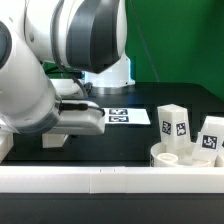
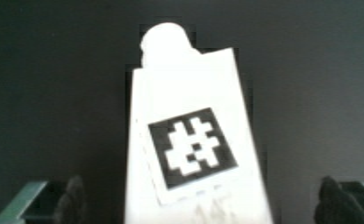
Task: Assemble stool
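Note:
The gripper's fingers are on either side of the tagged white leg, so the gripper needs to close on the leg.
In the wrist view a white block leg [image 2: 188, 110] with a black-and-white tag [image 2: 193, 148] lies on the dark table. Its rounded peg end points away from me. My gripper [image 2: 197, 205] is open. One dark fingertip [image 2: 46, 200] stands on each side of the leg, with a gap between each and the leg. In the exterior view my hand [image 1: 80, 117] is low over the table. Its fingertips and most of this leg are hidden there. The round white seat [image 1: 170, 158] sits at the exterior view's right, with two tagged legs [image 1: 172, 125] [image 1: 211, 137] standing upright on it.
The marker board [image 1: 128, 116] lies flat on the table just to the exterior view's right of my hand. A long white border rail [image 1: 100, 180] runs along the front edge. My arm's bulk [image 1: 40, 70] fills the exterior view's left.

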